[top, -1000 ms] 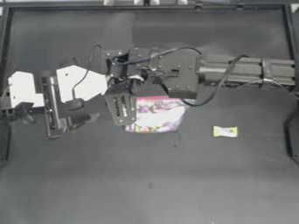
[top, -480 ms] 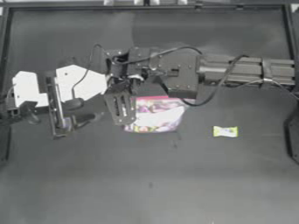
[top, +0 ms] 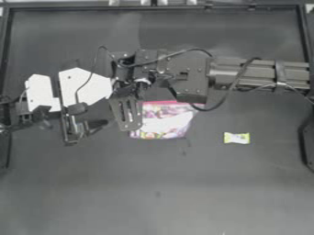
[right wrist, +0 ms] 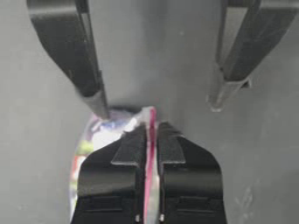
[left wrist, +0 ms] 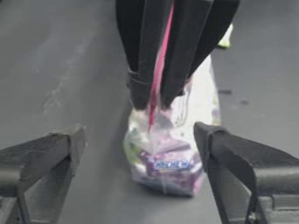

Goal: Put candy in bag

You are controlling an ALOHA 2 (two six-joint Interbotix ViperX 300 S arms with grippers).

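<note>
The bag's opening needs to be held open for the candy (top: pixel 236 137), so my left gripper needs to grab the bag by its pink strip (top: pixel 169 102) next.
The bag (top: pixel 164 120) is a clear pouch of pink, yellow and purple sweets, held near the table's middle. My right gripper (top: pixel 126 114) reaches in from the right and is shut on its pink-red mouth strip (right wrist: pixel 151 120), at the bag's left end. In the left wrist view those dark fingers (left wrist: pixel 146 65) pinch the strip above the bag (left wrist: pixel 166 164). My left gripper (top: pixel 75 131) stands open just left of the bag, not touching it. The candy (top: pixel 236 137), small and pale yellow-green, lies alone to the bag's right.
The right arm (top: pixel 257 75) stretches across the table's upper middle. White parts of the left arm (top: pixel 83 86) sit at the left. Dark bare tabletop (top: pixel 159 193) spreads across the front.
My left gripper has moved right, closer to the bag's held end. The right gripper, the bag and the candy stay where they were.
</note>
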